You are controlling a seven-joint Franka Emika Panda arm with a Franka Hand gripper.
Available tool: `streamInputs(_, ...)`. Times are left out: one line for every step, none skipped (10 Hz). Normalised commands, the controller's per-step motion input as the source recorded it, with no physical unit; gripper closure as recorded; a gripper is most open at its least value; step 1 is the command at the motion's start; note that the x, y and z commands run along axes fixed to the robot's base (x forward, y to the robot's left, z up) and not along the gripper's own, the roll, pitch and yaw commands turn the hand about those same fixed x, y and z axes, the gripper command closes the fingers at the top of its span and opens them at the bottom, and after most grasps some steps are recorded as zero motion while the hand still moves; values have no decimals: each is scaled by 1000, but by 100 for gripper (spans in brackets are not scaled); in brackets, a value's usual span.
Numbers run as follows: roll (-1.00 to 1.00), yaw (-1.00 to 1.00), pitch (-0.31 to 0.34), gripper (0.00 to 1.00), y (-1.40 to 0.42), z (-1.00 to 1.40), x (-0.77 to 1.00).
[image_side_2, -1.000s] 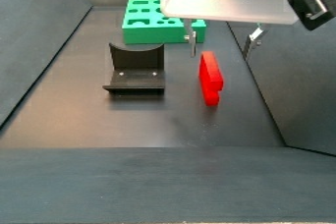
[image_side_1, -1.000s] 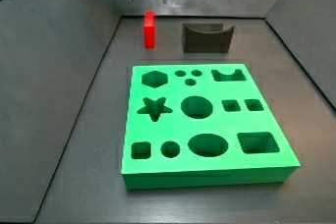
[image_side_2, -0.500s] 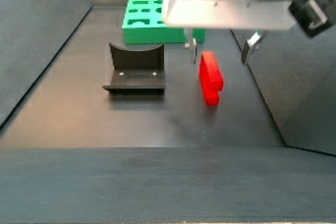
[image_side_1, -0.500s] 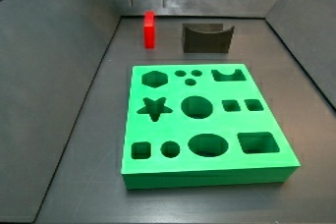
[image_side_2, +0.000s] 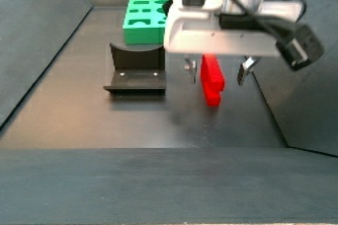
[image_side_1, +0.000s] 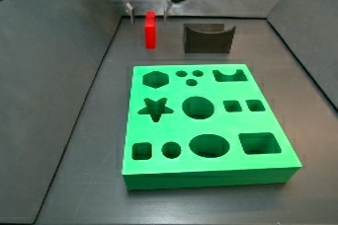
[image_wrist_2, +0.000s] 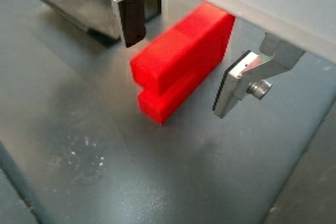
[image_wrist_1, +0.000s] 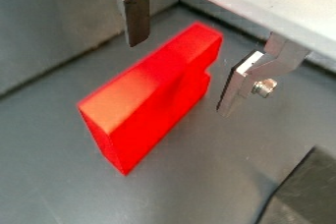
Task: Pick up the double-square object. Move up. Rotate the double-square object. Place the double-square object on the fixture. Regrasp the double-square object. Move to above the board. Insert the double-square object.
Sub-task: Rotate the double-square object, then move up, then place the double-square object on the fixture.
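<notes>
My gripper will next grab the double-square object (image_side_1: 150,19) by its two long sides, so that the object can be lifted off the table and placed on the black fixture.
The red double-square object (image_wrist_1: 147,95) (image_wrist_2: 182,61) stands on edge on the dark floor, seen in both side views (image_side_1: 150,29) (image_side_2: 211,82). My gripper (image_wrist_1: 180,53) (image_wrist_2: 176,56) is open and low over it. One finger (image_wrist_1: 136,17) is on one side of the block and the other finger (image_wrist_1: 243,79) on the opposite side, neither touching it. The fixture (image_side_1: 208,37) (image_side_2: 134,69) sits beside the block. The green board (image_side_1: 205,123) (image_side_2: 156,21) lies further off.
Grey walls enclose the floor on both sides (image_side_1: 59,61) (image_side_2: 303,101). A corner of the fixture shows in both wrist views (image_wrist_2: 79,7) (image_wrist_1: 309,196).
The gripper has come down from above, so its fingers now straddle the top of the red block. The block itself has not moved.
</notes>
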Motion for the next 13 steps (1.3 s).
streamInputs(-8,-25,-15,0,15,-763,48)
streamInputs(-10,-17,-25,0,12,-536,42)
streamInputs(-12,-12,-30,0,10,-406,37)
streamInputs(-13,-8,-34,0,9,-277,34)
streamInputs(0,0,0,100,0,0,0)
streamInputs(0,0,0,100,0,833,0)
streamInputs(-2,-1,12,100,-3,807,-16)
streamInputs(-3,-2,23,100,-5,748,-30)
streamInputs(-2,-7,38,100,2,586,-21)
streamInputs(-1,-12,45,100,6,442,-16)
streamInputs(2,-17,43,100,8,237,-16)
streamInputs(0,0,0,100,0,1000,0)
streamInputs(2,-3,2,100,0,1000,-2)
